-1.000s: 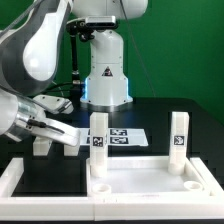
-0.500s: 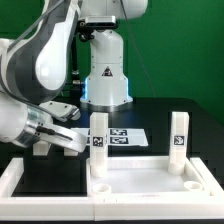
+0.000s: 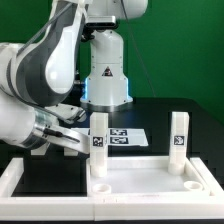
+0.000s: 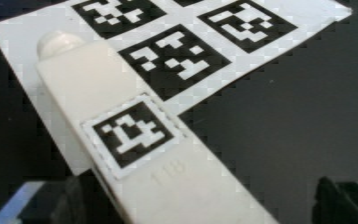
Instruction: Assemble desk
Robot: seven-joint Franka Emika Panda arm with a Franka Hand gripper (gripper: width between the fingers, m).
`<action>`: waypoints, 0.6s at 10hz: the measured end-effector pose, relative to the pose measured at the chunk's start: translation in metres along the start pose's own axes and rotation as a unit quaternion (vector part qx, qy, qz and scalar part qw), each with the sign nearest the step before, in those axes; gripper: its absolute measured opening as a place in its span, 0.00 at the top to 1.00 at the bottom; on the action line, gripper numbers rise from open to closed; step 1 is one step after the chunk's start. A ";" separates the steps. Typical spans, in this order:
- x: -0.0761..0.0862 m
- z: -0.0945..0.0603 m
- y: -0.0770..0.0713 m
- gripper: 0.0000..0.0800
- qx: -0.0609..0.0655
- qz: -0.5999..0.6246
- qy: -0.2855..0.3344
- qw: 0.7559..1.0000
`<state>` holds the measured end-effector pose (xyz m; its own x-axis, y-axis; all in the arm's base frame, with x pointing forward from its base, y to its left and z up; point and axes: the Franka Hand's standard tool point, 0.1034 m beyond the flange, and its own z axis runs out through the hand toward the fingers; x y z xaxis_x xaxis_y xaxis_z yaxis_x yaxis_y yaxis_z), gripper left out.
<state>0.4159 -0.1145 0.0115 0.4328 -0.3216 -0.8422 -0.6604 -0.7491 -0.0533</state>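
My fingertips reach down around the tagged leg over the dark mat in the wrist view. My gripper is ready and needs to close on the leg now.
The white desk top panel (image 3: 150, 186) lies at the front on the exterior view's right. Two white legs stand upright on it, one at its back left corner (image 3: 99, 141) and one at its back right corner (image 3: 179, 136). My gripper (image 3: 70, 141) is low over the black mat, left of the panel. In the wrist view a third white leg (image 4: 140, 130) with a square tag lies between my fingers (image 4: 194, 208). One finger (image 4: 55, 202) is next to it; the other (image 4: 350, 200) stands off with a dark gap. That leg is partly hidden by my hand in the exterior view.
The marker board (image 3: 126, 137) lies just behind the panel and shows under the loose leg's far end in the wrist view (image 4: 185, 45). A white rail (image 3: 14, 178) frames the mat at the front left. The robot base (image 3: 106, 78) stands at the back.
My hand has come down and shifted slightly toward the exterior view's right, and the upper arm has swung further into the view. The panel and its two legs have not moved.
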 end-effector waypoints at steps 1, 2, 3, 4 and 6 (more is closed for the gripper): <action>0.000 0.000 0.000 0.19 0.000 0.000 0.000 1.000; 0.000 0.001 0.000 0.19 0.000 -0.001 0.000 1.000; 0.001 0.001 0.000 0.19 -0.001 -0.001 0.000 1.000; 0.001 0.001 0.000 0.19 0.000 0.000 0.000 1.000; 0.001 0.001 0.000 0.19 0.000 0.000 0.000 1.000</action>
<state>0.4155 -0.1142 0.0103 0.4332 -0.3210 -0.8422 -0.6596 -0.7497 -0.0535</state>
